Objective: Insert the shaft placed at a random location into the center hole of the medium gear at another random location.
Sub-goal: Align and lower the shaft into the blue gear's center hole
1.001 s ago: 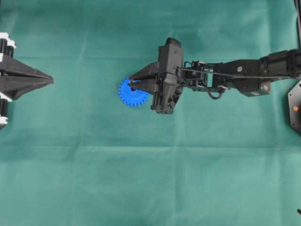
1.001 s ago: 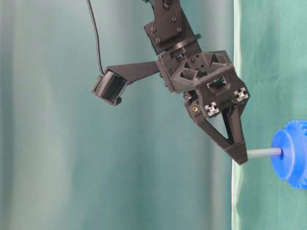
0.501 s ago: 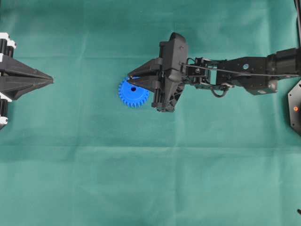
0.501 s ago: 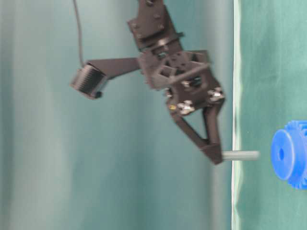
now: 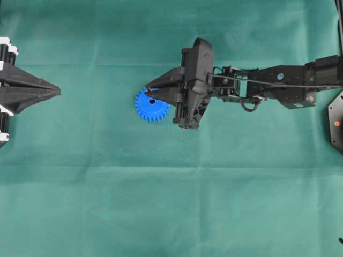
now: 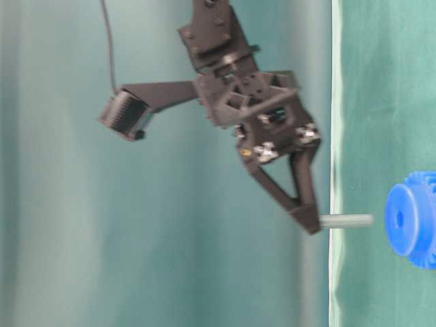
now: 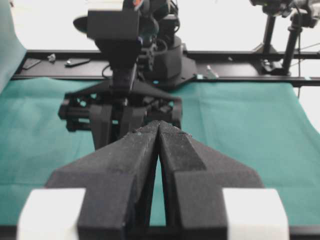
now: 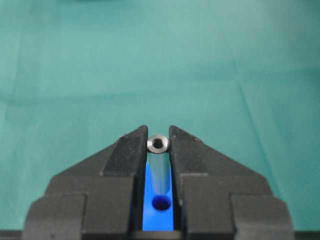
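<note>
The right gripper should lower the shaft before it opens, because the shaft's lower end hangs above the gear's center hole.
The medium gear, bright blue and toothed, lies flat on the green cloth, its center hole uncovered. My right gripper hovers over the gear's far edge, shut on the shaft, a short grey pin. In the table-level view the shaft points at the gear, with a small gap between its tip and the hub. The right wrist view looks down the shaft between the fingers of the right gripper, with the gear and its hole below. My left gripper rests shut and empty at the left edge.
Green cloth covers the whole table. A black fixture with a red dot sits at the right edge. The right arm stretches in from the right. In the left wrist view the left gripper faces the right arm.
A second ago the shaft's tip touched the gear's hub at the hole. The right gripper has since pulled it back off the gear, leaving a gap. The left arm has not moved.
</note>
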Motion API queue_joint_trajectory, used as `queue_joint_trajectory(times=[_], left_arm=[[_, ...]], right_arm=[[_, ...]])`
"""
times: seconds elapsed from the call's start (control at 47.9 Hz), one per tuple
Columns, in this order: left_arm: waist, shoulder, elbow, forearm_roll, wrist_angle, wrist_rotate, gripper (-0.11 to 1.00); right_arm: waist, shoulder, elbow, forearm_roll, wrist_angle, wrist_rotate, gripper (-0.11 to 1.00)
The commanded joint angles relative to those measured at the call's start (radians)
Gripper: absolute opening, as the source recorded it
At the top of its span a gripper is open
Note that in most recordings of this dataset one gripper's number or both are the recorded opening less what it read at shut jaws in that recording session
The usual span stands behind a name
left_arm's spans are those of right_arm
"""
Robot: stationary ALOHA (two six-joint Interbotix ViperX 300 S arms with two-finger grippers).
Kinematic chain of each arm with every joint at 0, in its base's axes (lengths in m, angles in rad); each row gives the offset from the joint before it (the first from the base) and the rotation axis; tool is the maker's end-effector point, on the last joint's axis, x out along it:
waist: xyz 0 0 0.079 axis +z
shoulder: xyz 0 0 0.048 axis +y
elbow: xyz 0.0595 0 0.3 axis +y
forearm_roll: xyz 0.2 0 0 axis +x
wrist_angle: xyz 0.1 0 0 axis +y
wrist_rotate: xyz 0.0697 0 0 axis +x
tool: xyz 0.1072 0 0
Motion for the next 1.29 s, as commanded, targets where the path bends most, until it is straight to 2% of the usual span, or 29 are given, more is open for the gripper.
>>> queue_joint_trajectory(times=[0.0,0.855,1.273], left_arm=[[0.0,0.005,-0.026,0.003,-0.006,0.0,0.0],[0.0,0.005,-0.025,0.003,-0.008,0.002,0.0],[0.0,0.005,-0.026,0.003,-0.008,0.003,0.0]], right_arm=[[0.002,0.005,-0.014,0.003,-0.025,0.011,0.13],[0.002,0.112,-0.014,0.023,-0.054,0.025,0.13],[0.002,0.12,-0.014,0.021,-0.049,0.026,0.13]])
